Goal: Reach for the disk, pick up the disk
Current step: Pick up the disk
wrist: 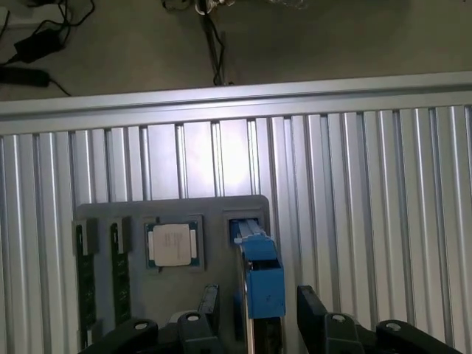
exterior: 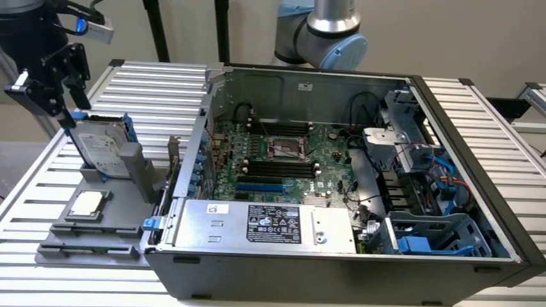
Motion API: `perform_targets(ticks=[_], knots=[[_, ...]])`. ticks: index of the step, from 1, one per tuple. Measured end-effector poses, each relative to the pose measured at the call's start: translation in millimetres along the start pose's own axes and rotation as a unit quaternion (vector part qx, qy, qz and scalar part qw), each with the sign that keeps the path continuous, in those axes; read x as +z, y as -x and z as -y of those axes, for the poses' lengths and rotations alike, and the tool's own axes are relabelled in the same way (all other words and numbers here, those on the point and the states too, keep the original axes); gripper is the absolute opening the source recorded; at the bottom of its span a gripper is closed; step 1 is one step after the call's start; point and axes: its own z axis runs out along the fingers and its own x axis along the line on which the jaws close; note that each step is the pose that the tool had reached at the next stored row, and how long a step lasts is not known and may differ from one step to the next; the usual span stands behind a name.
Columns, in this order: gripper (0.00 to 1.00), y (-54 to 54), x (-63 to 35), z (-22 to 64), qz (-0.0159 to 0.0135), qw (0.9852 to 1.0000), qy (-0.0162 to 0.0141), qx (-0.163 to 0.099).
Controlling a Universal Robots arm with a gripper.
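Observation:
My gripper should next grab the disk by its upper edge [exterior: 102, 119], free on both sides, as the grey tray's slot wraps the disk's lower end.
The disk [exterior: 101, 146] stands on edge in a slot of the grey holder tray [exterior: 128, 185] at the exterior view's left. It is a silver drive with a white label and blue rails. My black gripper [exterior: 77, 112] hangs at its top corner. In the wrist view the disk's upper edge [wrist: 258, 276], with its blue rail, runs between my two fingers. The gripper [wrist: 258, 313] is open. One finger [wrist: 209, 301] and the other finger [wrist: 310, 310] stand on either side of the disk, each with a gap to it.
A small square silver chip [wrist: 173, 243] and two memory sticks [wrist: 85, 276] lie in the same tray. The open computer case [exterior: 341, 179], with a silver power supply [exterior: 273, 224], stands close beside the tray on the slatted aluminium table [exterior: 153, 83]. The table edge [wrist: 236, 96] runs beyond the tray.

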Motion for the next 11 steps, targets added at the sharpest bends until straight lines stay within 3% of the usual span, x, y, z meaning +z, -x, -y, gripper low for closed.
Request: perform_targets(ticks=[11], knots=[[0.54,-0.1,20.0,-1.0,0.0024,1.0000,0.0000,-0.005]])
